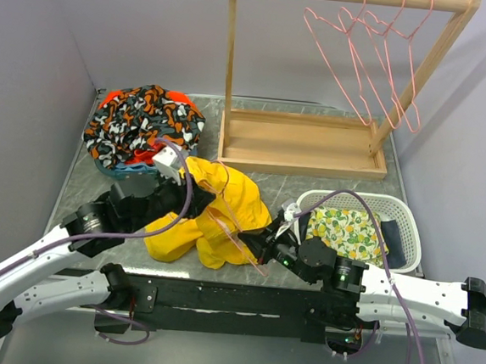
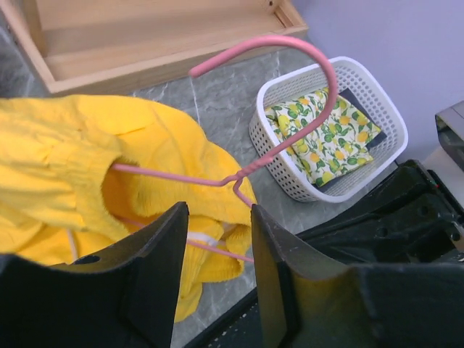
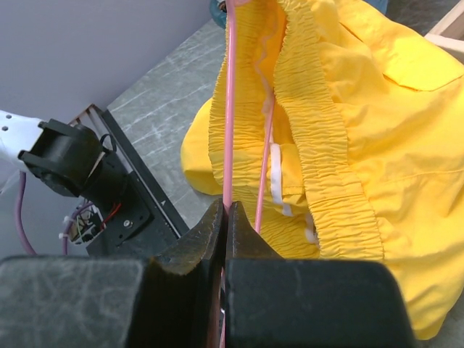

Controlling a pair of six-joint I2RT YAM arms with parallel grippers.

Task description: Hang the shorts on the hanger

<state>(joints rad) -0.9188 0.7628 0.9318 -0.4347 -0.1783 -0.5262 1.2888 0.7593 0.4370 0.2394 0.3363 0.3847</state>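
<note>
Next, the left gripper grabs the hanger's neck at the hook's base, which leaves the hanger's arms free for the shorts' waistband.
The bright yellow shorts [image 1: 215, 209] lie crumpled in the middle of the table, also seen in the left wrist view [image 2: 65, 152] and the right wrist view [image 3: 377, 145]. The pink wire hanger [image 2: 319, 72] is threaded through their waistband, with its hook sticking out toward the basket. My right gripper [image 3: 225, 210] is shut on the hanger's wire [image 3: 229, 109] just below the waistband, at the shorts' near right edge [image 1: 250, 242]. My left gripper [image 2: 217, 210] hovers open over the shorts [image 1: 197, 199], with nothing between its fingers.
A wooden rack [image 1: 302, 145] stands at the back with several pink hangers [image 1: 381, 66] on its rail. At the right, a white basket [image 1: 398, 213] holds a lemon-print cloth [image 1: 347, 232]. A black, orange and white patterned garment [image 1: 141, 126] is piled at the back left.
</note>
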